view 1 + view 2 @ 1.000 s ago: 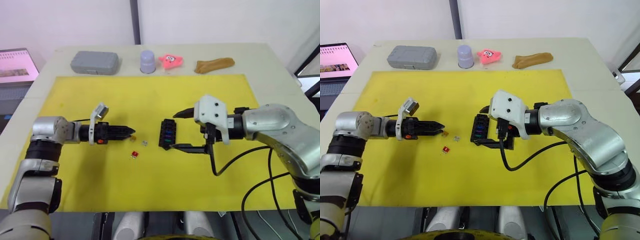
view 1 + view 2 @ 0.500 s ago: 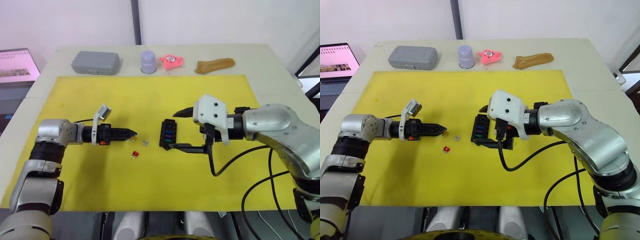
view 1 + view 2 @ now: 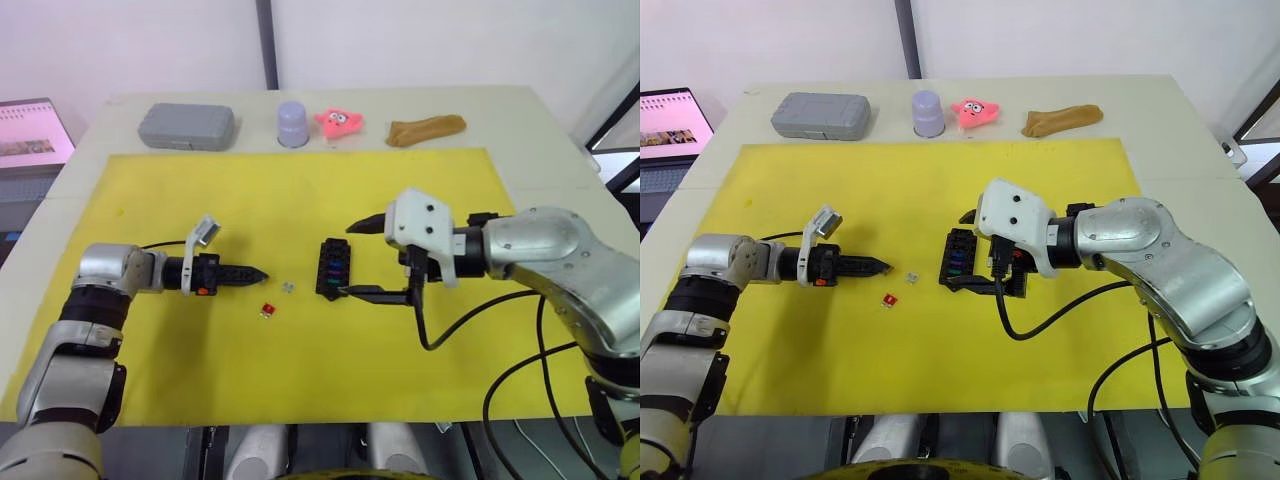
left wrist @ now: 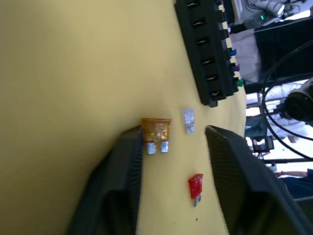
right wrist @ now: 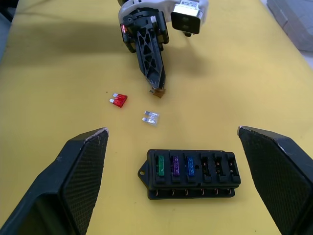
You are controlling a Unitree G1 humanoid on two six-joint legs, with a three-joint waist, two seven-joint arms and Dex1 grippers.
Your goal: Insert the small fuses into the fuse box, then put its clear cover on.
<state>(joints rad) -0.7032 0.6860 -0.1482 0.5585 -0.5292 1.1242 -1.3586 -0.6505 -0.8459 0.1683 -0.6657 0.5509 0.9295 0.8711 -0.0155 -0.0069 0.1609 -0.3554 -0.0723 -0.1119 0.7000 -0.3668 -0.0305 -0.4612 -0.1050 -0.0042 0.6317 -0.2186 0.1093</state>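
Note:
I need to take hold of the amber fuse by its metal prongs next with my left gripper, so the fuse's amber plastic head (image 4: 156, 126) stays free to grab.
The black fuse box (image 5: 193, 174) lies mid-mat with green, purple and blue small fuses in its slots. My right gripper (image 3: 345, 261) stands open, one finger on each side of the box and apart from it. Three small fuses lie loose on the mat: amber (image 4: 155, 134), pale grey (image 4: 188, 119) and red (image 4: 195, 186). My left gripper (image 4: 172, 129) is open at the amber fuse, which rests against one finger (image 4: 128, 147); the other finger stands clear of it. The clear cover is out of view.
A yellow mat (image 3: 300, 190) covers the table. Along the far edge sit a grey case (image 3: 186, 126), a lavender cup (image 3: 293, 122), a pink star toy (image 3: 340, 122) and a tan object (image 3: 427, 130). A laptop (image 3: 30, 125) stands off the table's left.
My left gripper has settled slightly lower and nearer at the amber fuse. The right gripper, the fuse box and the loose red and grey fuses have not moved.

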